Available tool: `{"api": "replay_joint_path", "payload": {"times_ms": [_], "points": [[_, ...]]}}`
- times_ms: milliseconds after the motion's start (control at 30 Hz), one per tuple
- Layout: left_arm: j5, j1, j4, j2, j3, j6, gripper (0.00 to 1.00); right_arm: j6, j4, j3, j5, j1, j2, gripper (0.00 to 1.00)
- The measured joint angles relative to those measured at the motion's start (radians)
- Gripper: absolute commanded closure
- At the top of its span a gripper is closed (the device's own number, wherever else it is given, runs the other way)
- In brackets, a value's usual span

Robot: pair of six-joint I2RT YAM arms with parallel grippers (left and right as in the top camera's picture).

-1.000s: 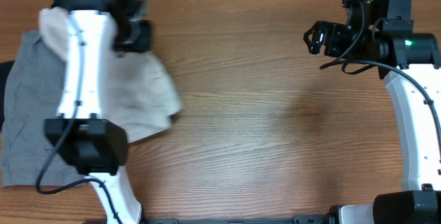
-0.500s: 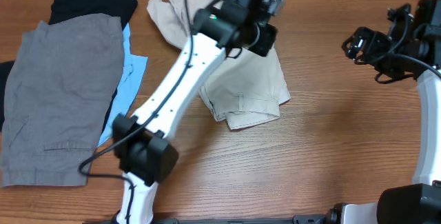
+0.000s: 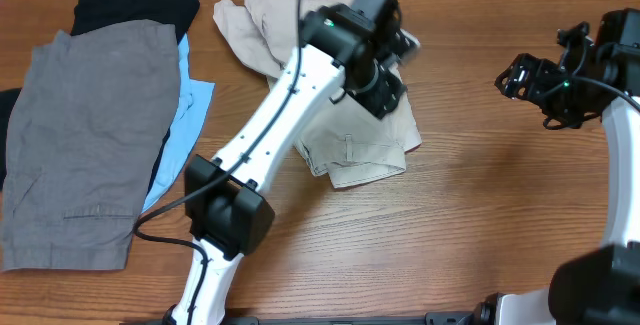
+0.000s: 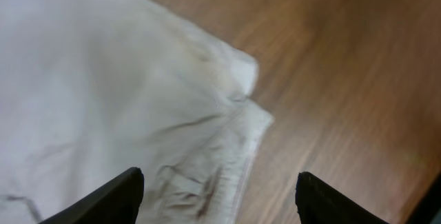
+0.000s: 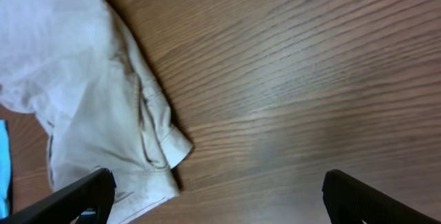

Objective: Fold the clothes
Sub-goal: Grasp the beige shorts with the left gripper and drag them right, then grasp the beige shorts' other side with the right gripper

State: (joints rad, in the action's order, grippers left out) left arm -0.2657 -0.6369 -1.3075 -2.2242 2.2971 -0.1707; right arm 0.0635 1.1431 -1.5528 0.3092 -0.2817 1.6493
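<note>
The cream shorts' near waistband edge (image 3: pixel 384 169) (image 4: pixel 246 142) should be grabbed by my left gripper, which leaves the shorts' other end free, to spread the shorts for folding.
The cream-beige shorts (image 3: pixel 365 145) lie crumpled on the table at centre back, one part bunched toward the far left (image 3: pixel 250 20). My left gripper (image 3: pixel 390 85) hovers over their right half. In the left wrist view it (image 4: pixel 220 200) is open, with the shorts' hem (image 4: pixel 227 155) below and nothing between the fingers (image 4: pixel 114 196). At the right, well away from the cloth, my right gripper (image 3: pixel 520 75) hangs above bare wood. It (image 5: pixel 220 200) stands wide open, and the shorts (image 5: pixel 89 93) show at that view's left.
More clothes are piled at the table's left: grey shorts (image 3: pixel 90 145) on top, a black piece (image 3: pixel 135 0) behind, a light-blue piece (image 3: pixel 190 105) sticking out at the right. Bare wood (image 3: pixel 470 215) lies between the cream shorts and the right arm.
The left arm swung from the left pile to the table's middle with the cream shorts, then opened its jaws and let them go. The right gripper drifted slightly right.
</note>
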Motion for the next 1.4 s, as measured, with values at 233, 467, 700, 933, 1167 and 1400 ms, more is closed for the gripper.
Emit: {"api": "replay_joint_path", "payload": {"times_ms": [233, 467, 700, 933, 1167, 1400], "points": [[0.014, -0.154, 0.006, -0.023, -0.008, -0.061, 0.25, 0.029, -0.080, 0.008, 0.002, -0.033, 0.086, 0.00], [0.185, -0.215, -0.042, -0.161, -0.015, 0.014, 0.26, 0.041, -0.080, 0.008, 0.004, -0.125, 0.087, 0.00], [0.276, -0.205, -0.039, -0.273, -0.026, 0.127, 0.27, 0.041, -0.081, 0.008, 0.018, -0.151, 0.087, 0.00], [0.294, -0.206, -0.024, -0.278, -0.026, 0.154, 0.23, 0.041, -0.082, 0.008, 0.025, -0.150, 0.087, 0.00], [0.292, -0.206, 0.010, -0.278, -0.026, 0.145, 0.31, 0.041, -0.082, 0.008, 0.027, -0.150, 0.087, 0.00], [0.270, -0.210, 0.056, -0.278, -0.041, 0.030, 0.25, 0.042, -0.084, 0.008, 0.027, -0.150, 0.087, 0.00]]}}
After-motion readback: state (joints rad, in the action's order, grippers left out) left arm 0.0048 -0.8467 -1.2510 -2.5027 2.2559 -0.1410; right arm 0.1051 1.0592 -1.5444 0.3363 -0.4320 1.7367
